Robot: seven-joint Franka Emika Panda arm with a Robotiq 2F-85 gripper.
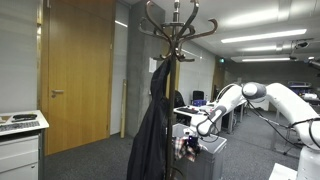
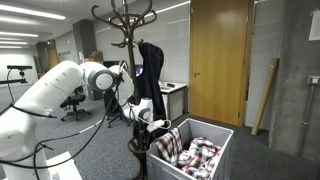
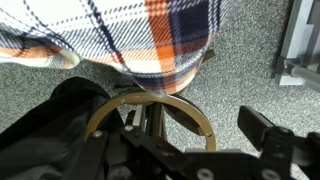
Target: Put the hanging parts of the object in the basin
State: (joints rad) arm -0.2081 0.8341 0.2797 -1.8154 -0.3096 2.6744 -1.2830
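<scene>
Next, my gripper takes the plaid cloth (image 2: 186,150) by the loose edge of its hanging part, outside the basin's rim, to lift that part into the basin.
A plaid cloth (image 2: 186,150) in red, white and blue lies in a grey basin (image 2: 222,134), and part of it hangs over the near rim. In the wrist view the hanging plaid cloth (image 3: 150,35) fills the top of the picture, above the carpet. My gripper (image 2: 153,122) is beside the basin's rim, just over the hanging part, and it also shows in an exterior view (image 1: 190,130). In the wrist view my gripper (image 3: 190,140) looks open, with nothing between its fingers. Only its right finger shows clearly.
A wooden coat stand (image 2: 125,20) with a dark jacket (image 2: 150,80) stands right next to the basin. Its brass ring (image 3: 150,105) and the jacket (image 3: 50,130) lie under my gripper. A corner of the basin (image 3: 300,50) shows at the right. A white cabinet (image 1: 20,140) stands by a wooden door (image 1: 75,70).
</scene>
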